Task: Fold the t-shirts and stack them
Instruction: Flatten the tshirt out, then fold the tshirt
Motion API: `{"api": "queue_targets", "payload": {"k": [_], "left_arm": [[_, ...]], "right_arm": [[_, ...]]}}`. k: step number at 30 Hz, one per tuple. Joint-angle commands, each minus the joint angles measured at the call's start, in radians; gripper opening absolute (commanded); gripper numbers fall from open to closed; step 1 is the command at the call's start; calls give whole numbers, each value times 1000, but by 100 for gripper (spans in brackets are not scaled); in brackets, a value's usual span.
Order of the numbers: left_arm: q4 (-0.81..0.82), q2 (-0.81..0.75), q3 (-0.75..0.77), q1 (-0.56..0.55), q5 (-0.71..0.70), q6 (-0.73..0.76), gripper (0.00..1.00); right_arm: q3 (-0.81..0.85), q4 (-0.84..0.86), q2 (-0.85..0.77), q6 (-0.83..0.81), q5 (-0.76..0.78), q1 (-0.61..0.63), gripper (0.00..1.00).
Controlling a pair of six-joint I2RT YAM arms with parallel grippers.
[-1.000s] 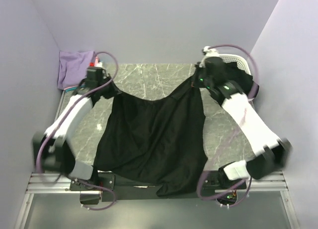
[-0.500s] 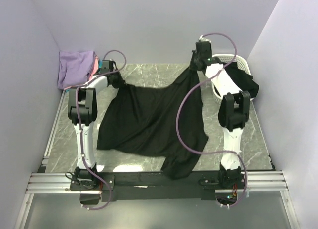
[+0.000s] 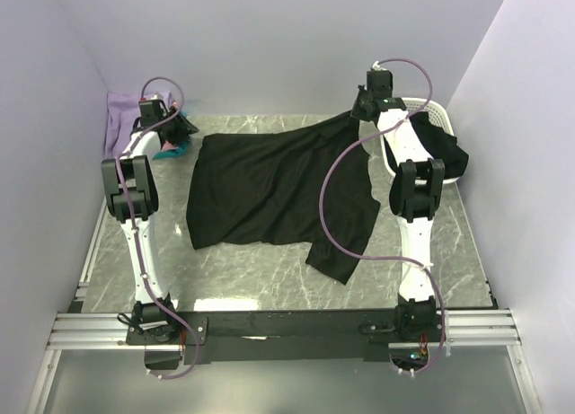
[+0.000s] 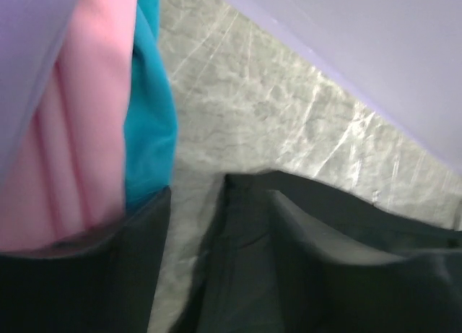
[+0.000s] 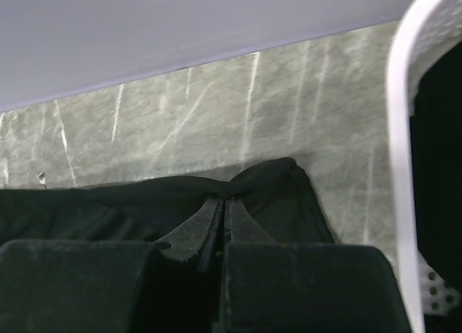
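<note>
The t-shirt's far edge needs to be folded evenly. My left gripper should next grab the black t-shirt [image 3: 278, 189] by its far corner, opposite my right gripper's pinch.
A black t-shirt [image 3: 278, 189] lies spread over the marble table, one sleeve trailing toward the front. My right gripper [image 3: 359, 116] is at the shirt's far right corner and is shut on a pinch of the black cloth [image 5: 274, 181], which bunches at the fingertips [image 5: 224, 203]. My left gripper [image 3: 171, 131] stands open just left of the shirt's far left corner, with that corner showing between its fingers [image 4: 180, 275]. The shirt's edge [image 4: 375, 225] lies beside it. Folded lavender [image 3: 121, 118], pink [image 4: 65, 131] and teal [image 4: 148, 109] t-shirts are stacked at the back left.
A white perforated basket [image 3: 422, 106] stands at the back right with more black cloth [image 3: 445, 154] hanging from it; its rim [image 5: 404, 94] is close to my right gripper. Lilac walls close in the back and both sides.
Both arms reached to the far side and the shirt went from hanging to lying flat. My left gripper let go of its corner and shifted left toward the stack.
</note>
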Motion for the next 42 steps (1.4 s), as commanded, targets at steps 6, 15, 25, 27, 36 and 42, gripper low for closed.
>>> {"api": "queue_targets", "payload": {"k": [6,15,25,27,36,42], "left_arm": [[152,-27,-15,-14,111,23,56],[42,97,203,-36,95,-11,100],[-97,132,220,-63,29,111,100],[-124,131,212,-74,-13,142,99],[-182,152,237,-87,-31,159,53],[-204,166,266,-88,-37,158,2]], "right_arm": [[47,59,24,27,-106,-6,0],[1,71,-13,34,-142,-5,0],[-27,77,-38,31,-149,-3,0],[-36,80,-41,29,-149,-6,0],[-72,74,-53,21,-140,-5,0],[-52,68,-50,17,-136,-5,0]]}}
